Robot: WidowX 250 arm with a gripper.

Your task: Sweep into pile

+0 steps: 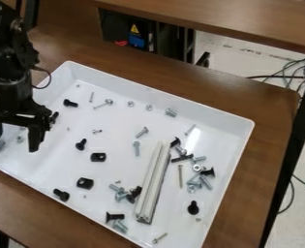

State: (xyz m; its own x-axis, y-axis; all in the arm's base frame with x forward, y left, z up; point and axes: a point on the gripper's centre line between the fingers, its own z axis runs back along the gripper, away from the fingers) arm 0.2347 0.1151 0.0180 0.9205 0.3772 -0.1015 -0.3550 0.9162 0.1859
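My gripper takes hold of the silver grooved metal bar by its long sides next, to sweep the scattered bolts into a pile.
My black gripper (pixel 14 137) hangs over the left corner of the white tray (pixel 156 93), its two fingers wide apart. Small hardware near it includes a nut (pixel 19 139) seen between the fingers. Screws and bolts lie scattered over the tray floor, among them a black bolt (pixel 70 103), another black bolt (pixel 61 194) and a silver bolt (pixel 142 131). Two black square pieces, one (pixel 98 157) above the other (pixel 84 183), lie mid-tray. A long silver metal bar (pixel 153 183) lies crosswise in the tray, right of centre. Several bolts cluster at its right, around a silver nut (pixel 196 167).
The tray stands on a brown wooden table (pixel 271 114), its raised walls surrounding the hardware. Another wooden tabletop (pixel 225 19) is behind, with dark equipment (pixel 119 30) below it. Cables (pixel 297 72) lie on the floor at the right.
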